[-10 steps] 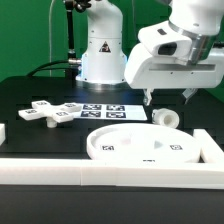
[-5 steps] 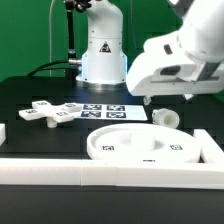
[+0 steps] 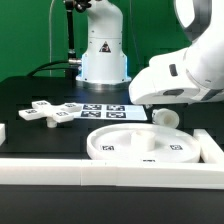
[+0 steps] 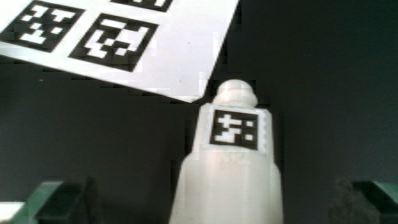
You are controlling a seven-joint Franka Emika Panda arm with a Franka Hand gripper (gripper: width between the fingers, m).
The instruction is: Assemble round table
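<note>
The thick cylinder is below my spread fingers, so they would miss it if I closed now. My gripper needs to go lower before it closes on the cylinder.
The large round rimmed disc (image 3: pixel 140 143) lies flat near the front of the black table. The cross-shaped piece (image 3: pixel 52 112) lies at the exterior view's left. The short thick cylinder (image 3: pixel 165 117) sits behind the disc, right of the marker board (image 3: pixel 105 111). My gripper (image 3: pixel 166 103) hangs just above the cylinder, its fingers mostly hidden by the white hand. In the wrist view the tagged cylinder (image 4: pixel 231 150) lies between my spread fingers (image 4: pixel 54 200) without touching either. My gripper (image 4: pixel 210 200) is open and holds nothing.
White border rails run along the table's front (image 3: pixel 100 172) and the exterior view's right (image 3: pixel 210 145), with a short end at the left (image 3: pixel 3 132). The robot base (image 3: pixel 102 55) stands at the back. The marker board's corner shows in the wrist view (image 4: pixel 125 40).
The arm has come down and tilted over the cylinder, and the hand now covers more of the exterior view's right. The parts have not moved.
</note>
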